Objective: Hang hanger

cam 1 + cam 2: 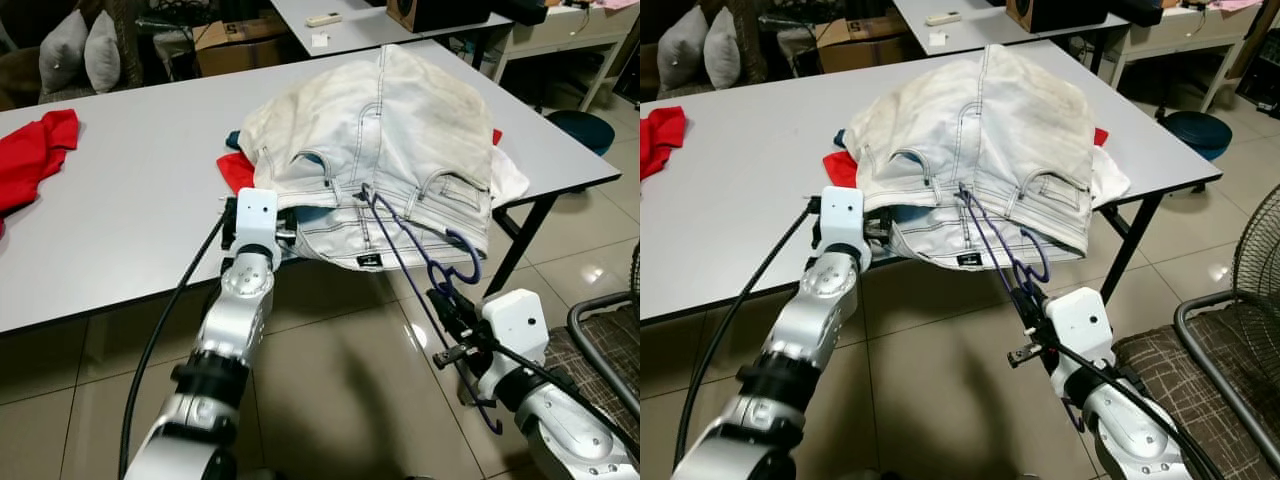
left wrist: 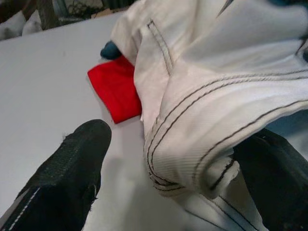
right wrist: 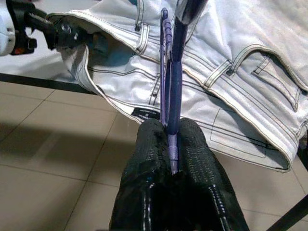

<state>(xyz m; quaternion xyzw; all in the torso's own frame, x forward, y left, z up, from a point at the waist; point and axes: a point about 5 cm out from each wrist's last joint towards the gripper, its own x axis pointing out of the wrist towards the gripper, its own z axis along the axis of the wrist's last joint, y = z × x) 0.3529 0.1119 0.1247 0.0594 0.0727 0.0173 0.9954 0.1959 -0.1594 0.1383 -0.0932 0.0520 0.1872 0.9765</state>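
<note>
My left gripper grabs the jeans [image 1: 400, 130] by the folded waistband end [image 1: 287, 203] next. That end stands out over the table edge while the rest lies heaped and slack.
White jeans [image 1: 400, 130] lie heaped on the grey table [image 1: 130, 220], the waistband hanging over its front edge. A purple hanger [image 1: 420, 250] slants from the waistband's middle down to my right gripper [image 1: 445, 305], below the table edge. That gripper is shut on the hanger's neck, near the hook, and holds it pinched between its fingers. My left gripper [image 1: 285, 232] is at the waistband's left end. In the left wrist view its fingers [image 2: 67, 178] stand apart, open, with the folded waistband [image 2: 192, 159] between them.
A red cloth [image 1: 237, 170] sticks out from under the jeans, and another red garment [image 1: 35, 150] lies at the table's left edge. A brown padded chair [image 1: 600, 350] stands close by my right arm, beside a fan [image 1: 1260, 250]. Behind is a second table [image 1: 360, 25].
</note>
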